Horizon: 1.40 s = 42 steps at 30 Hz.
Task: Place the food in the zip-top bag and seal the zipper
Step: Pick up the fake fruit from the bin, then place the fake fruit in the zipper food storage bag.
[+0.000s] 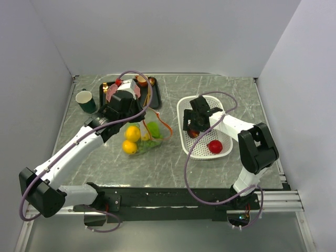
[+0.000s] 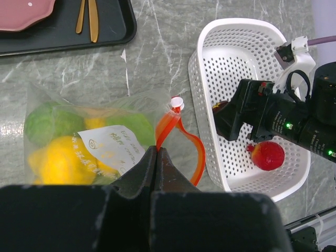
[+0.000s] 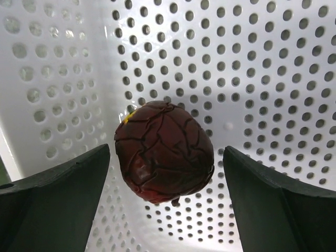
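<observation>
The middle of the dark purple-red food piece [image 1: 193, 133] [image 3: 164, 152] is between both fingers. My right gripper should close on the piece, as it would hold the piece now.
The clear zip-top bag [image 1: 148, 137] [image 2: 63, 105] lies on the table with yellow and green food [image 2: 58, 160] inside. Its orange-red zipper [image 2: 164, 127] curls up from the mouth, and my left gripper [image 2: 157, 151] [image 1: 140, 112] is shut on that strip. My right gripper [image 3: 167, 157] [image 1: 193, 128] is down in the white basket and open. A dark purple-red food piece [image 3: 164, 152] sits between its fingers with a gap on each side. A red food piece [image 1: 214, 146] [image 2: 268, 155] lies further along in the same basket.
The white perforated basket [image 1: 185, 107] [image 2: 236, 31] stands right of the bag. A black tray [image 1: 155, 98] [image 2: 113, 31] with a pink plate [image 2: 23, 10] and gold cutlery [image 2: 86, 18] sits at the back. A dark green cup [image 1: 86, 101] stands at the far left.
</observation>
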### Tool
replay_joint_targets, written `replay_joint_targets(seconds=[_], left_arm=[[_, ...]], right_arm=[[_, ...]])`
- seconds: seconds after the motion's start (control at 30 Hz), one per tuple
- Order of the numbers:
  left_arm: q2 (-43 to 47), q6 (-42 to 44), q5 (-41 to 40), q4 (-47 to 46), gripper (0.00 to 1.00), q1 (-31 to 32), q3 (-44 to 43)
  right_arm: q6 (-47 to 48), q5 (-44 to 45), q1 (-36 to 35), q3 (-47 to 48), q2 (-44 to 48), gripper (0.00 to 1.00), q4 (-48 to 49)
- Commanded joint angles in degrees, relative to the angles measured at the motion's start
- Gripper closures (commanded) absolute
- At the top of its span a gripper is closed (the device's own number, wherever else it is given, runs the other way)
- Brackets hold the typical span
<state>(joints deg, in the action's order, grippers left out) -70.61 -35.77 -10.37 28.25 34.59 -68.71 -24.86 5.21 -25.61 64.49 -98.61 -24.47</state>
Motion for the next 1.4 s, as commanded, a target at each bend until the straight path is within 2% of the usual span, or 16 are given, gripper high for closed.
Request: replay_joint_targets(seconds=[0.0, 0.1, 0.17, 0.37, 0.5, 0.67, 0.83, 1.03, 1.37], left_arm=[[0.1, 1.1, 0.4, -1.0, 0.99, -0.1, -1.4], [0.5, 0.8, 0.5, -1.0, 0.99, -0.1, -0.9], [0.4, 0.5, 0.5, -0.9, 0.99, -0.1, -1.0], [-0.6, 0.8, 1.3, -0.9, 0.99, -0.1, -1.9], [-1.3, 0.9, 1.8, -0.8, 0.99, -0.1, -2.2], [-1.9, 0.6, 2.5, -0.9, 0.99, -0.1, -2.1], [-2.9, 1.0, 2.4, -0.2, 0.99, -0.1, -2.6], [-3.3, 0.4, 4.0, -1.0, 0.99, -0.1, -2.3], [-5.5, -0.9, 7.2, -2.9, 0.99, -0.1, -5.1]], right_arm=[[3.4, 2.1, 0.2, 2.1, -0.8, 0.06, -1.5], [6.0, 1.4, 0.3, 2.0, -0.5, 0.09, -0.7], [6.6, 1.0, 0.3, 2.7, -0.8, 0.21, -0.9], [7.5, -1.4, 0.2, 1.6, 0.3, 0.42, 0.8], [6.2, -1.2, 0.2, 0.9, 1.7, 0.48, 0.7], [4.1, -0.6, -0.8, -1.6, 8.5, 0.49, 2.5], [0.3, 3.7, -2.9, -5.1, 16.7, 0.5, 3.9], [-2.0, -8.9, -3.8, -6.7, 24.0, 0.5, 9.2], [-4.1, -16.8, -8.8, -3.8, 23.2, 0.5, 12.4]])
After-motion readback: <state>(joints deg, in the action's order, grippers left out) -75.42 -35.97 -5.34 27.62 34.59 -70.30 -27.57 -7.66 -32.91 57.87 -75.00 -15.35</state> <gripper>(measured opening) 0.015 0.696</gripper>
